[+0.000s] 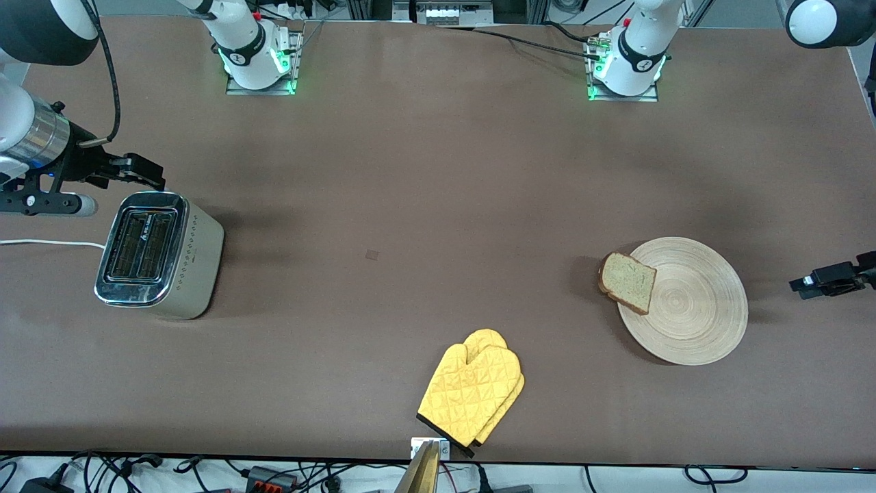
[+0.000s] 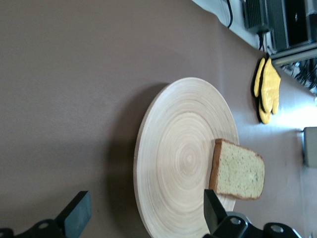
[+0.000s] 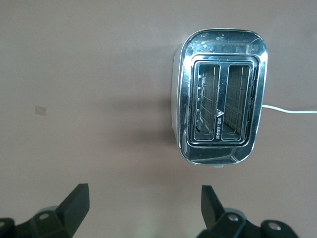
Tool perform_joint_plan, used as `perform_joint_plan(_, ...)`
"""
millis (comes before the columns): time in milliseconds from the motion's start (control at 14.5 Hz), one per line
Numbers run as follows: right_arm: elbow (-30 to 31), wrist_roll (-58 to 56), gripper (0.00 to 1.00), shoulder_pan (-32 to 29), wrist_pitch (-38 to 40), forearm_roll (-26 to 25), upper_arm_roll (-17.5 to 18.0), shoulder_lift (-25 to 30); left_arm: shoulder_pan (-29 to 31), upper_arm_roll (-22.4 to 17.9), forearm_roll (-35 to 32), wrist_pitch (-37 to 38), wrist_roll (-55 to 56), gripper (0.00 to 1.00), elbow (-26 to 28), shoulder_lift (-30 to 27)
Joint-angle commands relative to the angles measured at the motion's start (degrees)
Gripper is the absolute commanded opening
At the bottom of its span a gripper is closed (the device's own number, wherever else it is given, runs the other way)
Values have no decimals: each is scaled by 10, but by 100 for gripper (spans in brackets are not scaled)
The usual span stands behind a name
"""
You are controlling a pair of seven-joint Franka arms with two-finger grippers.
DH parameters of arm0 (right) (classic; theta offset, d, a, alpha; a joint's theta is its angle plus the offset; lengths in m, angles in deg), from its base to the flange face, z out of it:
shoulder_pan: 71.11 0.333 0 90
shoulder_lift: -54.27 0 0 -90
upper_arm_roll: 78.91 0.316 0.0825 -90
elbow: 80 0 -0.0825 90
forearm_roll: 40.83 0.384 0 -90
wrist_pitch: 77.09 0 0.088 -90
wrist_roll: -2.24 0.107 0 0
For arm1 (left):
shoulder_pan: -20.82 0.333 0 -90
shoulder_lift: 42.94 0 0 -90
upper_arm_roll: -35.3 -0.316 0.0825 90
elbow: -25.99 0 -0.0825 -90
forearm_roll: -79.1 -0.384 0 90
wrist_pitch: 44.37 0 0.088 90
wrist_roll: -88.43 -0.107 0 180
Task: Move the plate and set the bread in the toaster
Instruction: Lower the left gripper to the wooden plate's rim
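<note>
The robot's left gripper next needs to grab the plate by its bare rim (image 1: 745,300), so it can move it with the plate's bread (image 1: 628,283) closer to the toaster.
The light-wood plate (image 1: 691,308) lies toward the left arm's end of the table. The bread (image 1: 627,282) rests on the plate's rim on the side facing the toaster, and part of it overhangs the table. The silver toaster (image 1: 161,255) stands at the right arm's end with both slots empty. My left gripper (image 1: 814,282) is open and empty, low beside the plate's outer edge. In the left wrist view the plate (image 2: 173,163) and the bread (image 2: 240,171) lie just ahead of the left gripper (image 2: 146,201). My right gripper (image 1: 140,171) is open and empty over the table beside the toaster (image 3: 220,99), as the right wrist view (image 3: 143,192) shows.
A pair of yellow oven mitts (image 1: 472,394) lies near the table's front edge, midway along it. The toaster's white cord (image 1: 48,242) runs off the right arm's end of the table. A small mark (image 1: 371,255) is on the brown table top.
</note>
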Motion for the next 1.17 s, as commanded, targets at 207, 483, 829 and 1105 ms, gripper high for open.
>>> perform_joint_plan(207, -7, 1, 100, 0, 11, 8, -2, -2, 13, 4, 38, 4, -13, 100, -20, 43)
perform_joint_plan(483, -7, 2, 100, 0, 12, 11, -2, -2, 6, 11, 36, 4, -13, 100, -17, 66)
perform_joint_plan(829, -7, 2, 100, 0, 13, 11, -2, -2, -18, 12, 31, 43, -12, 96, -2, 66)
perform_joint_plan(1105, -7, 2, 100, 0, 13, 11, -2, -2, -23, 12, 24, 41, -81, 41, -4, 96)
